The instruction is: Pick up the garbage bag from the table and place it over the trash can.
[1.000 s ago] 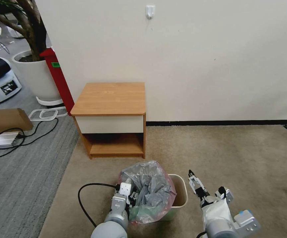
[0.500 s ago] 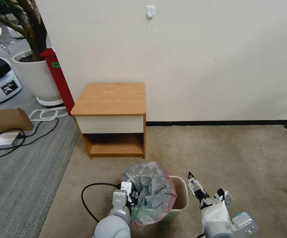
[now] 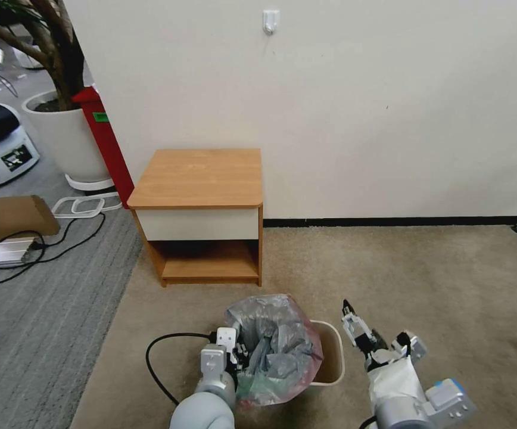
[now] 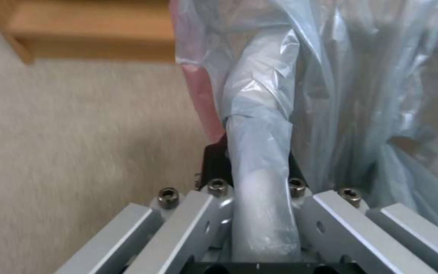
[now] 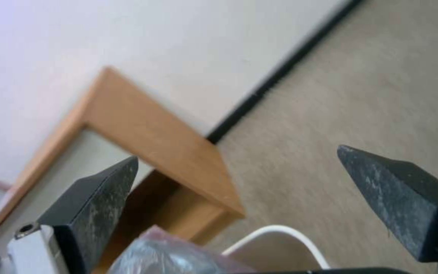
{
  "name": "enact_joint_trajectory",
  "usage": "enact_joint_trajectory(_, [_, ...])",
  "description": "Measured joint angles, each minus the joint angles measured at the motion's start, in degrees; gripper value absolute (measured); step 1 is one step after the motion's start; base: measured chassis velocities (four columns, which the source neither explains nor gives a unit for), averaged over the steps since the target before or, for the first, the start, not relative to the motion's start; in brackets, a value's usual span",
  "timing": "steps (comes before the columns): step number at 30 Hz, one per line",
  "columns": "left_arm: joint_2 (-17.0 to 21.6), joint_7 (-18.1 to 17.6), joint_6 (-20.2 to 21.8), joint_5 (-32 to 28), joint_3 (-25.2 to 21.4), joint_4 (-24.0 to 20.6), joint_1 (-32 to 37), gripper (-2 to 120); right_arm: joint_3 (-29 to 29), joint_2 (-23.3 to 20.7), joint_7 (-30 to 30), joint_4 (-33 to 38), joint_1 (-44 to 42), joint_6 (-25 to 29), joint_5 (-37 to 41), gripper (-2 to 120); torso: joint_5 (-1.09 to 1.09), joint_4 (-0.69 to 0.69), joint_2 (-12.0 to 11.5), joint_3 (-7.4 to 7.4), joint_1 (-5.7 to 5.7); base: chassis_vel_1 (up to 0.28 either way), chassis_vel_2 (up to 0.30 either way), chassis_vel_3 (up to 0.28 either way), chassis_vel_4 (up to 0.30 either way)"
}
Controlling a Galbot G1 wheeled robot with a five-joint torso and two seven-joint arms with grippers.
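Note:
My right gripper is to grab the garbage bag by its thin pinkish rim band next. Then I need to stretch the bag over the trash can.
The garbage bag, crinkly grey plastic with a pinkish rim band, bulges over the left part of the beige trash can on the carpet. My left gripper is shut on the can's rim, with the bag over it, at the can's left side; the left wrist view shows the plastic-covered rim pinched in my left gripper. My right gripper hovers just right of the can and is open, with nothing inside my right gripper. Below it lie the can's rim and the bag. The table stands behind, its top bare.
A red cabinet and a large white plant pot stand left of the table. A cardboard box and cables lie on the grey mat. A black cable loops by my left arm. Open carpet spreads to the right.
The bag and trash can have shifted slightly right and toward me with my left gripper. My right gripper has moved a little right and up.

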Motion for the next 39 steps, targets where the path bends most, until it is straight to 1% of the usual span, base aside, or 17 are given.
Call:
enact_joint_trajectory(1, [0.05,0.3,-0.9,0.39,-0.24,-0.35,0.29,4,0.01,-0.3,-1.46,0.56,-0.55,-0.23,-1.16,100,0.0,0.0,0.0,0.0,0.0,0.0,0.0,0.0,0.0])
enact_joint_trajectory(3, [0.05,0.71,-1.38,0.72,-0.48,-0.81,0.57,4,-0.19,-0.55,-2.48,1.12,-1.01,-0.48,-2.23,100,-0.01,0.0,0.0,0.0,0.0,0.0,0.0,0.0,0.0])
enact_joint_trajectory(6, [0.06,2.05,-2.27,1.67,-1.5,-2.82,1.53,4,-1.62,-1.39,-6.56,2.03,-2.13,-1.02,-7.01,100,0.0,0.0,0.0,0.0,0.0,0.0,0.0,0.0,0.0])
enact_joint_trajectory(7, [0.06,2.05,-2.27,1.67,-1.5,-2.82,1.53,4,-1.62,-1.39,-6.56,2.03,-2.13,-1.02,-7.01,100,0.0,0.0,0.0,0.0,0.0,0.0,0.0,0.0,0.0])
enact_joint_trajectory(8, [0.19,2.76,-2.98,1.93,-1.79,-3.8,1.86,4,-2.27,-2.03,-9.44,1.49,-1.95,-1.04,-10.35,100,0.0,0.0,0.0,0.0,0.0,0.0,0.0,0.0,0.0])
enact_joint_trajectory(10, [0.43,3.77,-3.81,2.18,-2.0,-4.65,2.13,4,-4.05,-2.96,-11.77,0.41,-1.15,-1.1,-14.18,100,0.02,0.01,0.0,0.0,0.0,0.0,0.0,0.0,0.0])
enact_joint_trajectory(11, [0.43,3.77,-3.81,2.18,-2.0,-4.65,2.13,4,-4.05,-2.96,-11.77,0.41,-1.15,-1.1,-14.18,100,0.02,0.01,0.0,0.0,0.0,0.0,0.0,0.0,0.0])
enact_joint_trajectory(13, [0.75,5.05,-5.39,3.25,-2.35,-5.27,2.43,4,-6.42,-3.5,-12.23,-0.53,-0.29,-1.82,-16.68,100,0.01,0.01,0.0,0.0,0.0,0.0,0.0,0.0,0.0])
enact_joint_trajectory(16, [1.03,6.08,-6.55,4.32,-2.84,-6.26,2.98,4,-7.72,-3.55,-12.23,-1.42,0.23,-2.11,-18.66,100,0.02,0.01,0.0,0.0,0.0,0.0,0.0,0.0,0.0])
enact_joint_trajectory(19, [1.23,6.79,-7.06,4.91,-3.04,-7.46,3.48,4,-8.48,-3.45,-12.19,-1.75,0.67,-2.32,-19.21,100,0.01,0.01,0.0,-0.01,0.0,0.0,0.0,0.0,0.0])
enact_joint_trajectory(21, [1.34,7.57,-7.8,6.37,-3.03,-7.99,3.75,4,-9.19,-3.31,-11.93,-2.3,1.36,-2.65,-19.25,100,0.01,0.01,-0.01,-0.01,0.0,0.0,0.0,0.0,0.0])
enact_joint_trajectory(30, [1.67,9.3,-9.32,10.12,-2.36,-9.54,4.48,4,-8.83,-2.77,-11.13,-3.14,2.33,-2.68,-19.67,100,0.01,0.01,0.0,-0.01,0.0,0.0,0.0,0.0,0.0])
enact_joint_trajectory(34, [1.88,10.12,-10.73,11.54,-2.53,-9.68,4.97,4,-8.73,-2.26,-10.33,-3.27,2.92,-2.77,-19.78,100,0.01,0.01,0.0,-0.01,0.0,0.0,0.0,0.0,0.0])
enact_joint_trajectory(39, [2.21,12.23,-13.46,14.54,-3.14,-9.9,5.4,4,-8.66,-1.76,-9.5,-3.63,3.5,-2.83,-20.24,100,0.01,0.01,0.0,-0.01,0.0,0.0,0.0,0.0,0.0])
